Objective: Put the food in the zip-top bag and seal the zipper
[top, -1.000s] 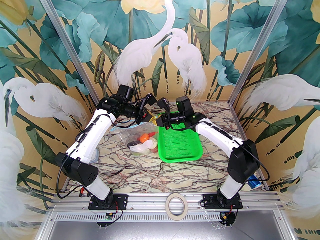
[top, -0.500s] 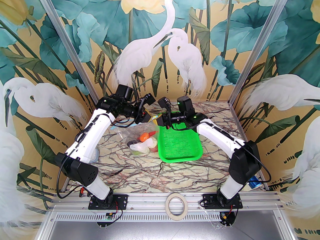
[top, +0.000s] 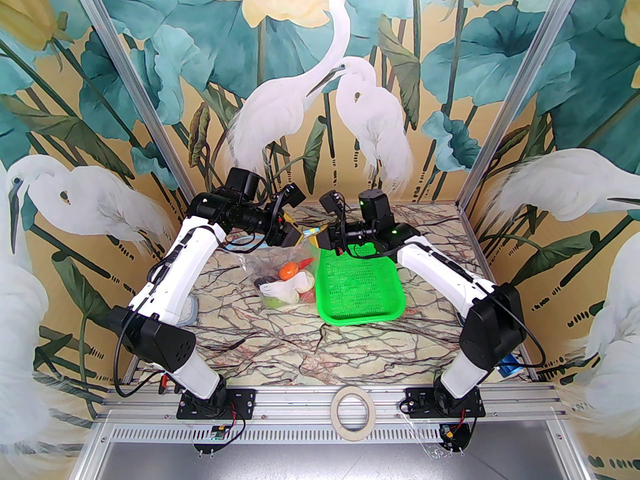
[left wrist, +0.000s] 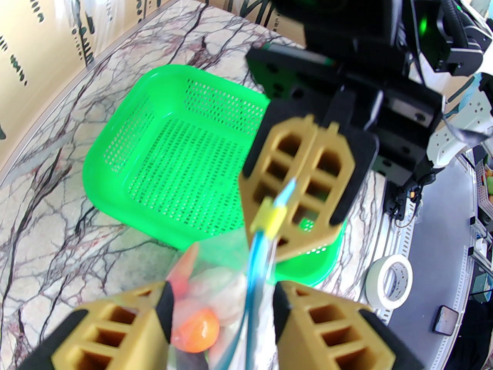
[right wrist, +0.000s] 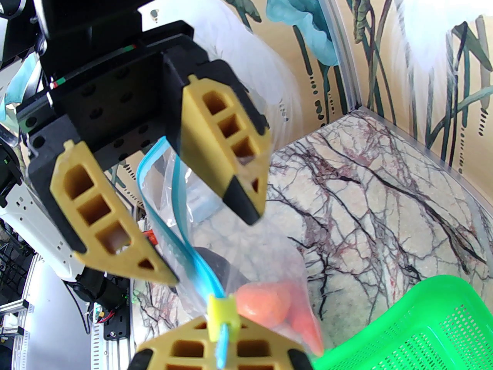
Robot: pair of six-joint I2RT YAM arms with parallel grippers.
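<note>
The left gripper grabs the yellow slider [left wrist: 269,218] next, one finger on each side of the zipper, to slide it along and seal the bag.
The zip-top bag [top: 278,264] rests on the marble table with the food [top: 287,288] bunched in its bottom. An orange [left wrist: 196,330], a red chili [right wrist: 308,332] and a dark eggplant [right wrist: 215,262] show through the plastic. The light-blue zipper [left wrist: 256,268] [right wrist: 181,229] carries a yellow slider [left wrist: 269,218] [right wrist: 221,312] at its right end. My right gripper [right wrist: 223,347] [left wrist: 287,206] [top: 317,238] is shut on the zipper end just past the slider. My left gripper [left wrist: 221,289] [right wrist: 210,247] [top: 300,235] is open, one finger on each side of the strip.
A green mesh basket [top: 360,319] lies empty just right of the bag, under my right wrist. A tape roll [top: 352,410] rests on the front rail. A blue object [top: 507,365] sits by the right arm's elbow. Painted walls close in the back and sides.
My left gripper's jaws have opened and let go of the zipper strip. Both wrists have risen slightly, and the bag hangs a little more upright. The right grip is unchanged.
</note>
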